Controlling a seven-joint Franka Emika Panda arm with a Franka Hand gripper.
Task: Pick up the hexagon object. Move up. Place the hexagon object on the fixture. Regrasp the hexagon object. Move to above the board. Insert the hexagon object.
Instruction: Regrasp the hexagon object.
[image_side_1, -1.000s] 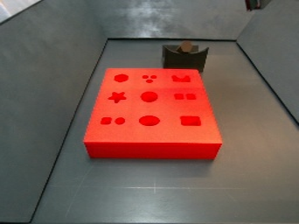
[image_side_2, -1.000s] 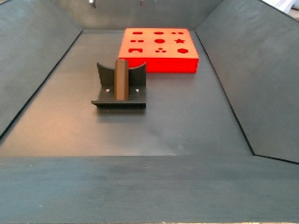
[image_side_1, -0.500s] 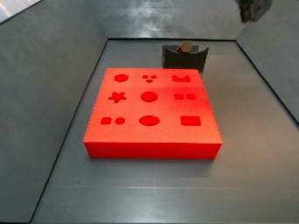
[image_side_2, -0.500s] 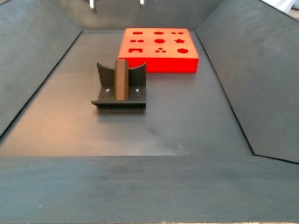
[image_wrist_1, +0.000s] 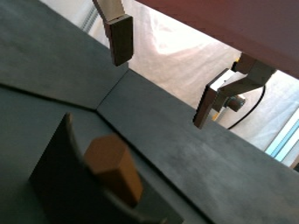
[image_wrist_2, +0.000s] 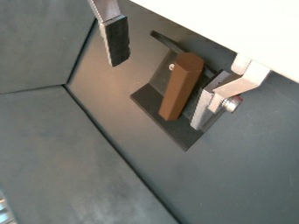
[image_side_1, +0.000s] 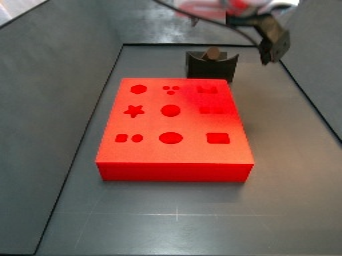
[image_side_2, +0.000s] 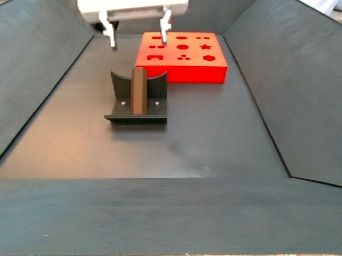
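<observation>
I need to insert the hexagon object into the board's hexagonal hole, so next I need to grip it by its exposed end (image_side_1: 214, 53) (image_wrist_1: 110, 156).
The hexagon object (image_side_2: 139, 90) is a short brown peg standing in the fixture (image_side_2: 135, 118), a dark bracket on a base plate. In a side view the peg (image_side_1: 210, 53) and the fixture (image_side_1: 211, 68) stand behind the red board (image_side_1: 174, 125). My gripper (image_side_2: 138, 40) hangs open and empty above the fixture, apart from the peg. It also shows in a side view (image_side_1: 267, 40). In both wrist views the gripper (image_wrist_1: 163, 74) (image_wrist_2: 162, 74) is wide open, with the peg (image_wrist_1: 114, 166) (image_wrist_2: 181, 83) below it.
The red board (image_side_2: 181, 57) with shaped cut-outs lies on the dark floor beyond the fixture. Sloping grey walls (image_side_2: 40, 90) enclose the floor on all sides.
My gripper has come down into view from above in both side views. It now hangs over the fixture. The peg, fixture and board have not moved.
</observation>
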